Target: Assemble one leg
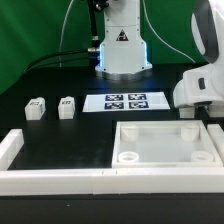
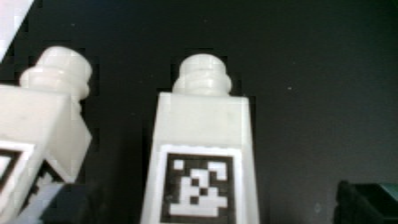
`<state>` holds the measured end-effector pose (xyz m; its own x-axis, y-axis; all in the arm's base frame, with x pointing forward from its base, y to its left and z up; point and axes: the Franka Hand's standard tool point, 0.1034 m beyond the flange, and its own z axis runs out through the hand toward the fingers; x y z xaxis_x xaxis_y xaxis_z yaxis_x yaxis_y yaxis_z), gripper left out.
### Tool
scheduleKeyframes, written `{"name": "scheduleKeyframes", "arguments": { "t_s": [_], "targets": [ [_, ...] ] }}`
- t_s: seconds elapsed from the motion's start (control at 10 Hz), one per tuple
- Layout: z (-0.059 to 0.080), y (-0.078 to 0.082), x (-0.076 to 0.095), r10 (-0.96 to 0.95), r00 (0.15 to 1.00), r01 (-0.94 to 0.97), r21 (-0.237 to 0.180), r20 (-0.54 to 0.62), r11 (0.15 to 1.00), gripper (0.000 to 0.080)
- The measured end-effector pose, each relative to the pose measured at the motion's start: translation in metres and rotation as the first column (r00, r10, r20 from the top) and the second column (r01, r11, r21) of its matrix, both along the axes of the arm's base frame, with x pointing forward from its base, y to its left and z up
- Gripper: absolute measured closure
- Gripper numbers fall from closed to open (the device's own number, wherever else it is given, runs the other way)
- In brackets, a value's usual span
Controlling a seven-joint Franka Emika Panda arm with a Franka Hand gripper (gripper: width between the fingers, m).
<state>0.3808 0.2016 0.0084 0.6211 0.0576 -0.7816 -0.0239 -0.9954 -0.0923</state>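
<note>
My open fingers are on both sides of the tagged leg (image 2: 203,160) in the wrist view, so I should close now.
In the wrist view two white legs stand side by side on the black table. The nearer leg (image 2: 199,140) has a black-and-white tag on its face and a rounded peg at its far end. The second leg (image 2: 45,110) lies beside it. My gripper (image 2: 214,202) is open. Its dark fingertips (image 2: 368,200) stand on either side of the tagged leg, apart from it. In the exterior view the white hand (image 1: 200,92) is at the right, and it hides these legs. Two more legs (image 1: 36,107) (image 1: 67,106) sit at the left.
The marker board (image 1: 125,101) lies in the middle in front of the robot base (image 1: 122,50). A large white square panel (image 1: 165,150) with corner holes lies at the front right. A white rail (image 1: 60,180) runs along the front and left edges.
</note>
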Motion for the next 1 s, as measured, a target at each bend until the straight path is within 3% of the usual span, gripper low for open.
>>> {"name": "scheduleKeyframes", "arguments": {
  "t_s": [0.4,0.5,0.6,0.7,1.0],
  "targets": [
    [-0.0017,0.0,0.0009,-0.003,1.0,0.003,0.0,0.008,1.0,0.0195],
    [-0.0017,0.0,0.0009,-0.003,1.0,0.003,0.0,0.008,1.0,0.0371],
    [-0.0016,0.0,0.0009,-0.003,1.0,0.003,0.0,0.008,1.0,0.0371],
    [-0.0016,-0.0002,0.001,-0.003,1.0,0.003,0.0,0.008,1.0,0.0508],
    [-0.0016,-0.0003,0.001,-0.003,1.0,0.003,0.0,0.008,1.0,0.0508]
  ]
}}
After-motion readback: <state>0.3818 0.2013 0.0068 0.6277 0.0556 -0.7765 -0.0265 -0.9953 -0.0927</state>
